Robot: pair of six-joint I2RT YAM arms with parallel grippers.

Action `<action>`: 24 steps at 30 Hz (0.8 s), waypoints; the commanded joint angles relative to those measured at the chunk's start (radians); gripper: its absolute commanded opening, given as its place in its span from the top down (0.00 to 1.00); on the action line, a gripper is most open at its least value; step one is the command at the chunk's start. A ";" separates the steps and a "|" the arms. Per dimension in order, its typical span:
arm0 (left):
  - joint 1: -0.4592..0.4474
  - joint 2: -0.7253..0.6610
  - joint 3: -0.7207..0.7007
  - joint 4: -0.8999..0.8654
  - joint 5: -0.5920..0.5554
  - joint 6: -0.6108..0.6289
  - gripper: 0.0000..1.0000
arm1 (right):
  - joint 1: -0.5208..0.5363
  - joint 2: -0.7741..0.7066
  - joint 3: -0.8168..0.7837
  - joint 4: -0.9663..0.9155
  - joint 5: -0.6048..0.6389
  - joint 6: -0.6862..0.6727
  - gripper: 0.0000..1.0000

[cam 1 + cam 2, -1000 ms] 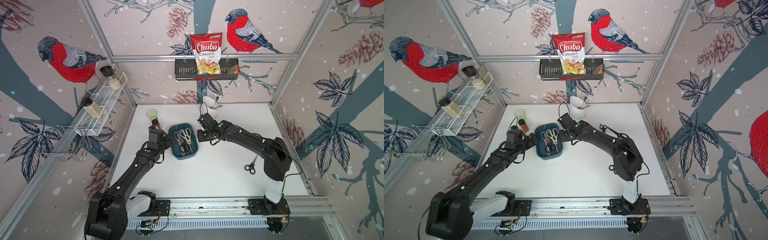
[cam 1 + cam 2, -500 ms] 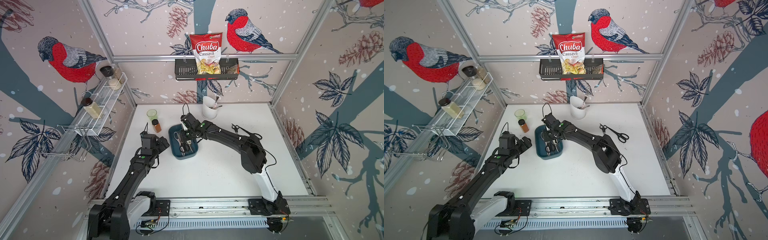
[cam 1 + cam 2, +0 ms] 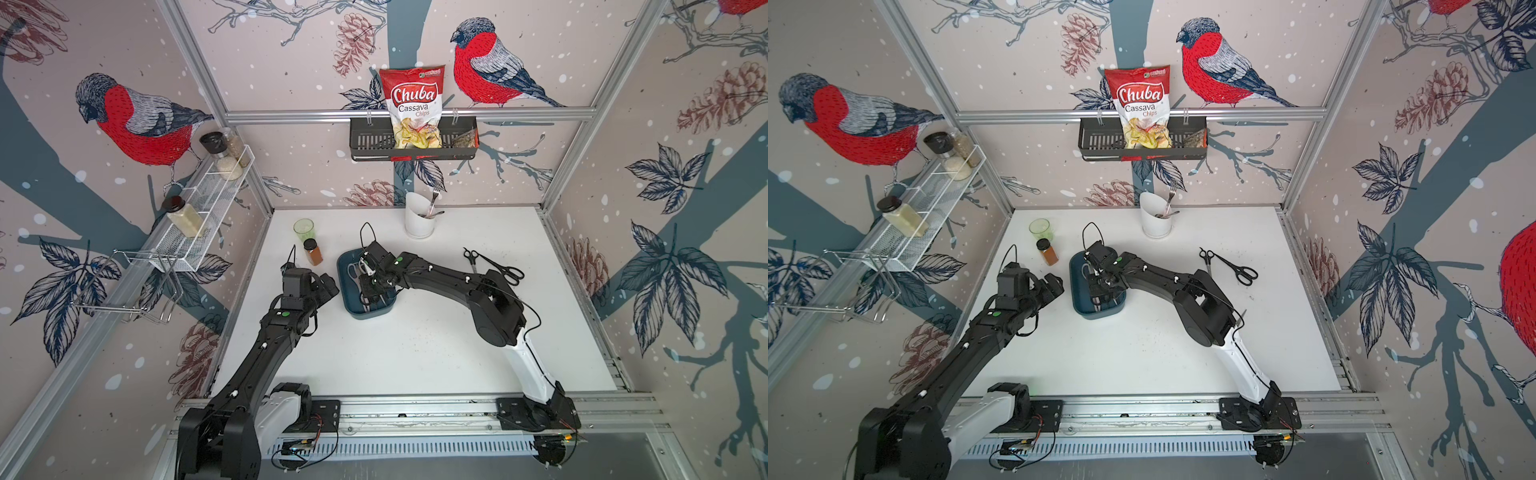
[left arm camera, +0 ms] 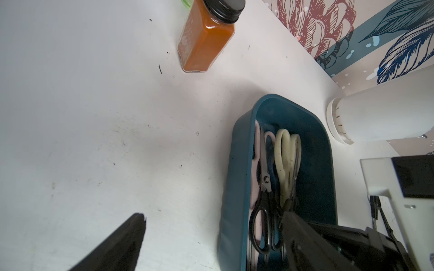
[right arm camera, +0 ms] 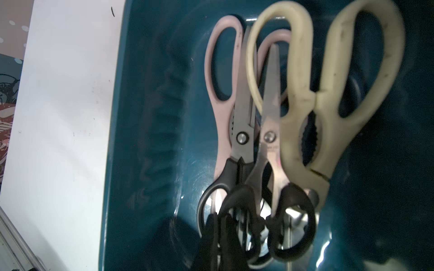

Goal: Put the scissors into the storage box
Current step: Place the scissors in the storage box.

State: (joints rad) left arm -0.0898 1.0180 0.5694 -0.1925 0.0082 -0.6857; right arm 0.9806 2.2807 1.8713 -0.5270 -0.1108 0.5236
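Observation:
The black-handled scissors lie inside the storage box (image 3: 370, 313) over the other scissors and would land there, so it is time for my right gripper to release them.
The dark teal storage box (image 3: 370, 313) (image 3: 1100, 312) sits left of the table's middle. Inside it lie pink-handled scissors (image 5: 219, 131) (image 4: 254, 164), cream-handled scissors (image 5: 303, 112) (image 4: 285, 159) and black-handled scissors (image 5: 270, 131) (image 4: 266, 179). My right gripper (image 3: 368, 286) (image 3: 1100, 286) (image 5: 219, 215) is shut, its tips down among the black handle loops in the box (image 5: 152, 117). Whether it pinches a handle is hidden. My left gripper (image 3: 328, 284) (image 3: 1054, 286) (image 4: 211, 225) stands open and holds nothing, just left of the box wall (image 4: 234, 187). More black-handled scissors (image 3: 492, 264) (image 3: 1229, 266) lie on the table at the right.
An orange spice jar (image 3: 312, 252) (image 4: 206, 40) and a green cup (image 3: 303, 227) stand behind the left gripper. A white cutlery cup (image 3: 419, 220) with a fork stands at the back. A black wall basket (image 3: 365, 143) holds a chips bag. A wire shelf (image 3: 208, 199) lines the left wall.
My right arm has swung left from beside the box to over it, and its shut gripper has gone down into the box. My left gripper has drawn back toward the front.

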 commanded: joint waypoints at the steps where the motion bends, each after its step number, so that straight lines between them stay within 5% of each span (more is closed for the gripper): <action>1: 0.002 -0.001 0.012 0.011 0.010 0.009 0.05 | 0.001 0.010 -0.001 0.011 0.010 0.008 0.96; 13: 0.002 0.006 0.034 -0.005 0.030 0.013 0.05 | -0.002 -0.022 0.009 0.018 0.027 0.000 0.64; 24: 0.002 0.016 0.070 0.002 0.111 0.022 0.05 | -0.055 -0.214 -0.129 0.136 0.060 0.013 0.60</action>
State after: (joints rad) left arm -0.0898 1.0313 0.6243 -0.2016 0.0784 -0.6788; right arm 0.9394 2.1208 1.7912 -0.4591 -0.0753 0.5228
